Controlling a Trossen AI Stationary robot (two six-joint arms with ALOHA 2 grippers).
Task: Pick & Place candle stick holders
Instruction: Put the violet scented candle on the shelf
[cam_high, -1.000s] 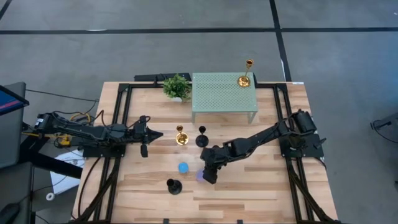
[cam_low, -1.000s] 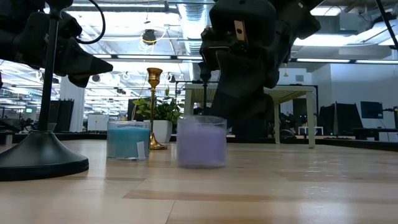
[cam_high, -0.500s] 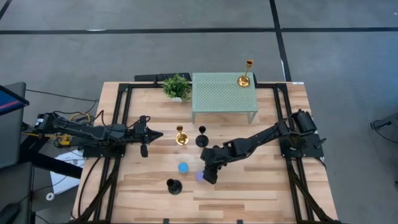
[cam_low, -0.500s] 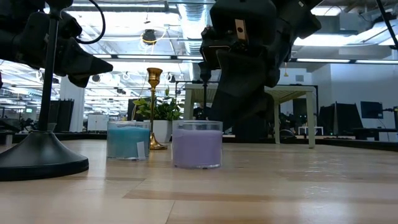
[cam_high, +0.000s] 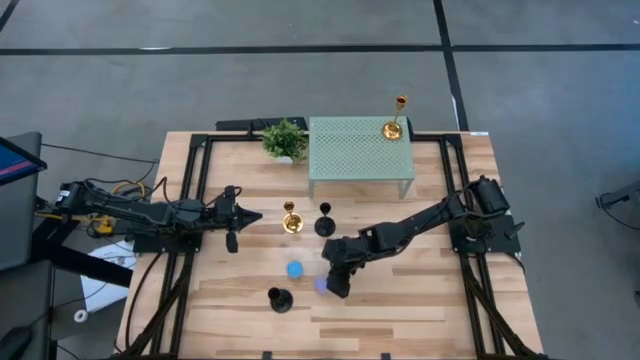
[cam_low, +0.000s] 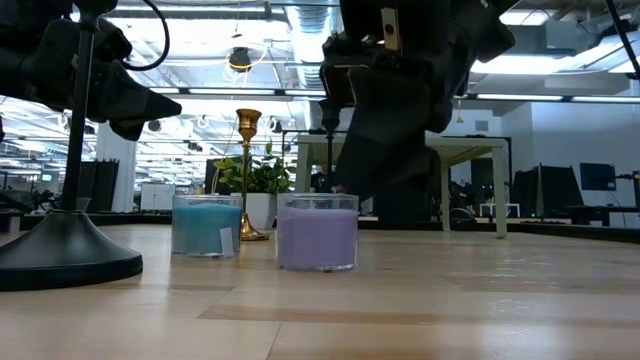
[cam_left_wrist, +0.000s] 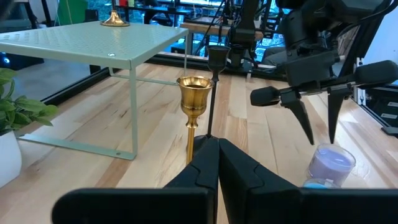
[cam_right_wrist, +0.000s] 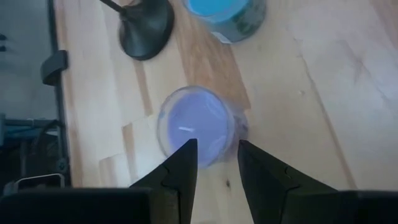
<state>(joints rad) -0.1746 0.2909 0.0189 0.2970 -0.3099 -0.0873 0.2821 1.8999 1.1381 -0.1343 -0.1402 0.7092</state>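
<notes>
My right gripper grabs the purple candle by its clear rim next. Then the purple candle goes on the green shelf.
The purple holder stands on its base on the table, also in the low view and the right wrist view. My right gripper hangs just above it, open, fingers pointing down; the left wrist view shows its tips clear of the holder's rim. The blue holder stands beside it, and a black stemmed holder nearer. A gold holder and a black holder stand mid-table. Another gold holder stands on the green shelf. My left gripper waits shut, left of the gold holder.
A small green plant stands in its pot left of the green shelf at the table's far side. The black frame rails run along both table sides. Bare wood lies right of the purple holder and along the near edge.
The purple holder, tilted and a little farther right in the low view a second ago, has come to stand level on the table. My right gripper has since gone up a little above it.
</notes>
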